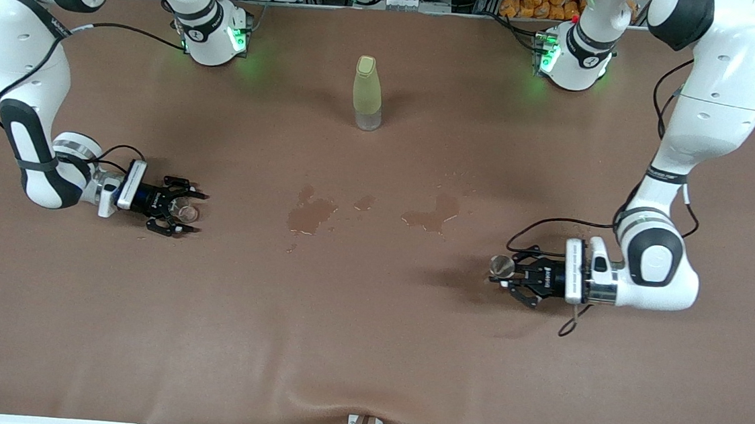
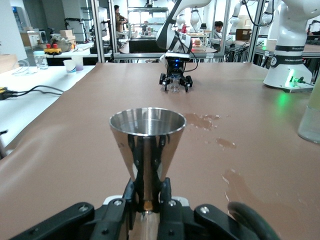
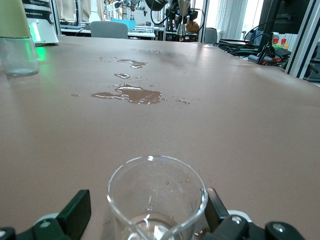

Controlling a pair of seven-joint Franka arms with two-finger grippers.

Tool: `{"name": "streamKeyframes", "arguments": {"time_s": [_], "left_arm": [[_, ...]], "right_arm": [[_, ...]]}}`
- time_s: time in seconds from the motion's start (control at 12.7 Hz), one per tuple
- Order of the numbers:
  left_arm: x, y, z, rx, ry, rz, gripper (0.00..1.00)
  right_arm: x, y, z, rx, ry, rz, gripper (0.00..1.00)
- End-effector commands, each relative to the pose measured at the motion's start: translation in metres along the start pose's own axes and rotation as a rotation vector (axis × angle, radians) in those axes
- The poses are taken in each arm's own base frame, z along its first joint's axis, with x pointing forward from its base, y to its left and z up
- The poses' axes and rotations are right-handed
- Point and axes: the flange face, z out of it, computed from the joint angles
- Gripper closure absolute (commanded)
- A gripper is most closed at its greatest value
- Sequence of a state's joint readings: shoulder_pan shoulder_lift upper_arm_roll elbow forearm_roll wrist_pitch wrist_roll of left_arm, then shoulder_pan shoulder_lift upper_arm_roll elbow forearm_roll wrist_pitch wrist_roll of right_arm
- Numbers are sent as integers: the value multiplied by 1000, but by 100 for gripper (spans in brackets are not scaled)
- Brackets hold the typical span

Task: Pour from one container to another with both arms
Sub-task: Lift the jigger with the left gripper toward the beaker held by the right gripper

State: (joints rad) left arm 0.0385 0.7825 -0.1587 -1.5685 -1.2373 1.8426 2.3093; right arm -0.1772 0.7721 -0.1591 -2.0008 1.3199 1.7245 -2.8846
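My right gripper's fingers stand beside the glass cup's sides, low over the table, so my right gripper closes on the cup next.
The tiny clear glass cup [image 1: 184, 210] [image 3: 156, 197] stands on the brown table toward the right arm's end. My right gripper [image 1: 187, 212] [image 3: 150, 216] lies low around it, open; one finger [image 3: 75, 214] stands clear of the glass. Toward the left arm's end, my left gripper [image 1: 503, 269] [image 2: 148, 194] is shut on the narrow waist of the shiny metal jigger [image 1: 501, 266] [image 2: 147, 142], held upright well above the table. The left wrist view also shows the right gripper and the cup [image 2: 174, 86] farther off.
A tall yellow-green bottle [image 1: 367, 93] [image 3: 17, 40] [image 2: 311, 117] stands mid-table, farther from the front camera than both grippers. Wet spill patches [image 1: 310, 212] [image 1: 432, 215] [image 3: 127, 94] darken the table between the grippers. A fold in the table cover [image 1: 309, 395] runs along the near edge.
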Motion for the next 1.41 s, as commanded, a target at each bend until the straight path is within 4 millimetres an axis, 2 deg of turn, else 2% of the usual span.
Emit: {"name": "streamKeyframes", "arguments": {"time_s": [0.0, 0.16, 0.31, 0.39, 0.55, 0.78, 0.94, 1.02, 1.1, 1.33], "left_arm": [[18, 2, 36, 7, 13, -2, 100], [27, 3, 66, 28, 16, -6, 100], [34, 4, 93, 51, 15, -11, 100], [37, 6, 105, 60, 16, -16, 100], [40, 10, 132, 74, 12, -21, 100], [37, 23, 173, 75, 39, -4, 100], [37, 32, 197, 89, 64, 42, 100], [35, 35, 206, 91, 67, 35, 100], [36, 43, 223, 82, 73, 25, 100], [41, 50, 242, 99, 89, 3, 100]], "right_arm": [[-17, -16, 2, -51, 10, -351, 8], [-17, -16, 2, -52, 10, -348, 39], [-17, -16, 3, -50, 10, -347, 65], [-16, -16, 3, -50, 10, -347, 69], [-15, -14, 5, -46, 12, -347, 84], [-8, -10, 6, -43, 22, -333, 100], [4, -5, 13, -31, 57, -275, 100], [13, -1, 18, -21, 96, -248, 100], [23, 3, 22, -6, 116, -211, 100], [72, 25, 23, 19, 159, -157, 100]]}}
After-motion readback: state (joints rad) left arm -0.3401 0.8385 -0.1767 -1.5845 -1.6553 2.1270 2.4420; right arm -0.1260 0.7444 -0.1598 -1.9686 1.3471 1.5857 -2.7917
